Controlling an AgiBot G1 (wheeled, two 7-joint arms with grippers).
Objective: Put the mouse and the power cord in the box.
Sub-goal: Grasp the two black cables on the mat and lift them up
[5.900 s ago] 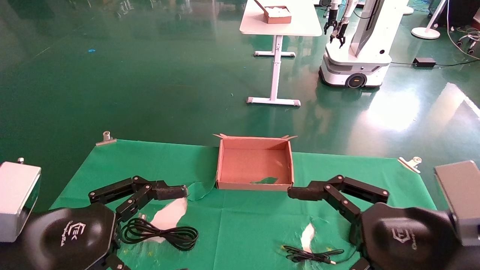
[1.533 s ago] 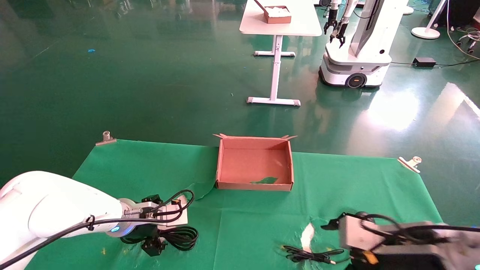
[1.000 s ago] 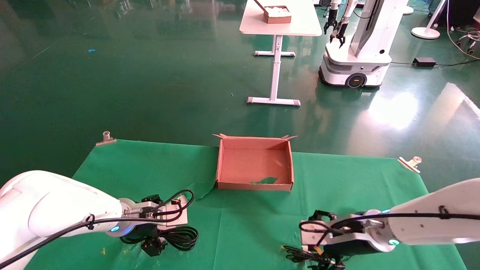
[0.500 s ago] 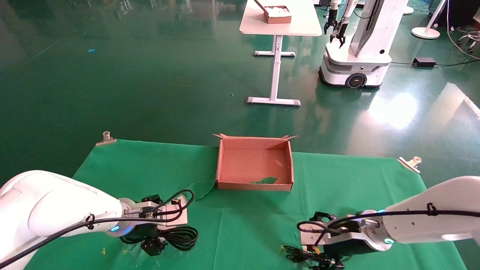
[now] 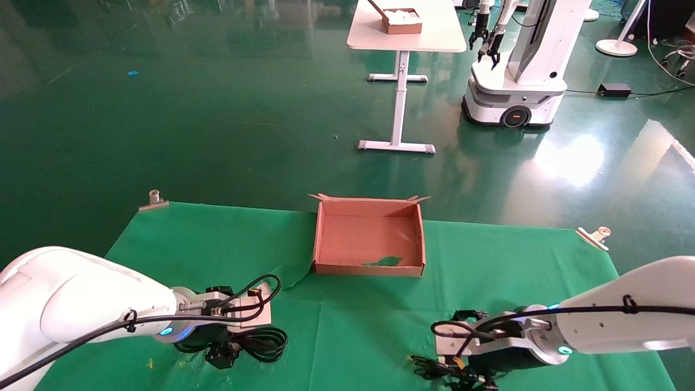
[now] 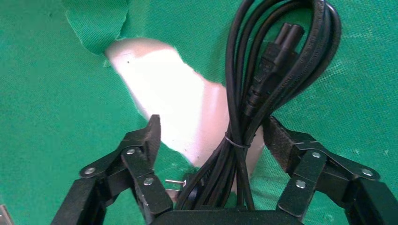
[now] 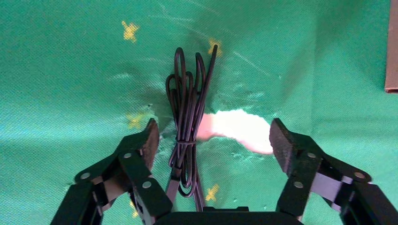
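The tied middle of the power cord's looped bundle is the part my left gripper should grab next, to put the power cord into the box (image 5: 368,268).
The power cord (image 6: 263,84), thick and glossy black, lies in tied loops at the front left of the green cloth. My left gripper (image 6: 212,129) is down over it, open, with one finger on each side of the bundle (image 5: 260,345). At the front right, a tied bundle of the mouse's thin black wire (image 7: 187,110) lies between the spread fingers of my open right gripper (image 7: 214,129), close to one finger. The mouse's body is out of view. The box (image 5: 368,268), shallow brown cardboard, stands at the cloth's far middle with only a scrap of green cloth inside.
The green cloth is torn under both cords, baring white table (image 6: 159,84) (image 7: 239,129). Metal clips (image 5: 153,199) (image 5: 594,236) hold its far corners. Beyond the table, on the green floor, are a white table (image 5: 404,32) with a small brown box and another robot (image 5: 516,81).
Both arms swung down from beside the camera to the cloth, the left onto the power cord first, then the right onto the thin wire. Both grippers have sunk a long way.
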